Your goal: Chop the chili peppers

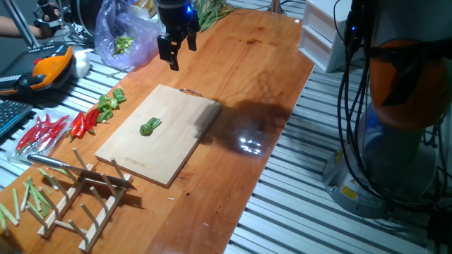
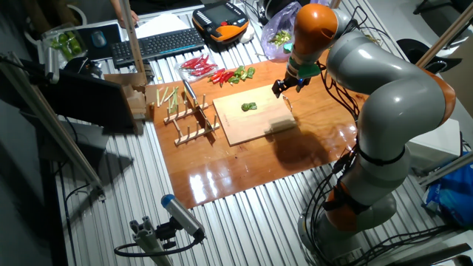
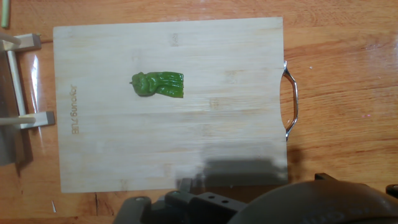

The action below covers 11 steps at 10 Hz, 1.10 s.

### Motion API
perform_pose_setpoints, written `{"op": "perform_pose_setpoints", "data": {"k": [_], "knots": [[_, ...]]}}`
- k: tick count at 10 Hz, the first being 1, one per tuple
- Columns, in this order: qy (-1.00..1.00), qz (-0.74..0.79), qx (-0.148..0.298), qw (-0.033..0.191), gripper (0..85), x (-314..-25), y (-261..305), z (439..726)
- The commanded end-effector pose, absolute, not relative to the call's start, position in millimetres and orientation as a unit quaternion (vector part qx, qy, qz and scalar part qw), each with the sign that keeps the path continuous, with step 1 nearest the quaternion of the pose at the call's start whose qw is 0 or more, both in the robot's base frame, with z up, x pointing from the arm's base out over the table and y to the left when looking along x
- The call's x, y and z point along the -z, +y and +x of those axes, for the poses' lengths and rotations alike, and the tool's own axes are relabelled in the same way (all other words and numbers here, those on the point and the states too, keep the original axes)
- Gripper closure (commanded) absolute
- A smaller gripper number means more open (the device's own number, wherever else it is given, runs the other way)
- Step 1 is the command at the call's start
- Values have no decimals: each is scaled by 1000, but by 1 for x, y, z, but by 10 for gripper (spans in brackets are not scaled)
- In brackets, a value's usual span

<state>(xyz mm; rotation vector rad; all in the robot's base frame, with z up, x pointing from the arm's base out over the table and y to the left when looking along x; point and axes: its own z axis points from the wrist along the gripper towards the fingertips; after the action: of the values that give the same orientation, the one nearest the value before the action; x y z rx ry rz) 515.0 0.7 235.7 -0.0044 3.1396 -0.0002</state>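
Note:
Next, my gripper grabs the knife by the blade's spine near the handle (image 1: pixel 86 171), close to the knife's middle. The knife (image 1: pixel 60 165) reaches long across the rack.
One small bright-green, wrinkled chili pepper (image 1: pixel 150 126) (image 2: pixel 249 106) (image 3: pixel 158 84) lies with one end cut off on the wooden cutting board (image 1: pixel 180 116) (image 2: pixel 262 124) (image 3: pixel 186 143), left of the board's middle in the hand view. My gripper (image 1: pixel 176 48) (image 2: pixel 285 86) hangs high above the table beyond the board's handle end, well clear of the pepper. Its fingers stand apart with nothing between them. In the hand view only the dark hand body shows at the bottom edge; the fingertips do not.
More green peppers (image 1: pixel 110 104) and red chilies (image 1: pixel 49 130) lie left of the board. A knife (image 1: pixel 53 161) rests on a wooden rack (image 1: pixel 81 201) by pale stalk strips (image 1: pixel 21 197). A plastic bag (image 1: pixel 123 32) and teach pendant (image 1: pixel 42 70) sit behind.

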Motion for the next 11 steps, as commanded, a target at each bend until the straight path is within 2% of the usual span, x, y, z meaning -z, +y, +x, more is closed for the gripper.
{"op": "perform_pose_setpoints", "data": {"k": [1,11], "knots": [[994,-3,14,-104,850,-236,1,515],[995,-7,12,-102,850,-236,0,515]]}}
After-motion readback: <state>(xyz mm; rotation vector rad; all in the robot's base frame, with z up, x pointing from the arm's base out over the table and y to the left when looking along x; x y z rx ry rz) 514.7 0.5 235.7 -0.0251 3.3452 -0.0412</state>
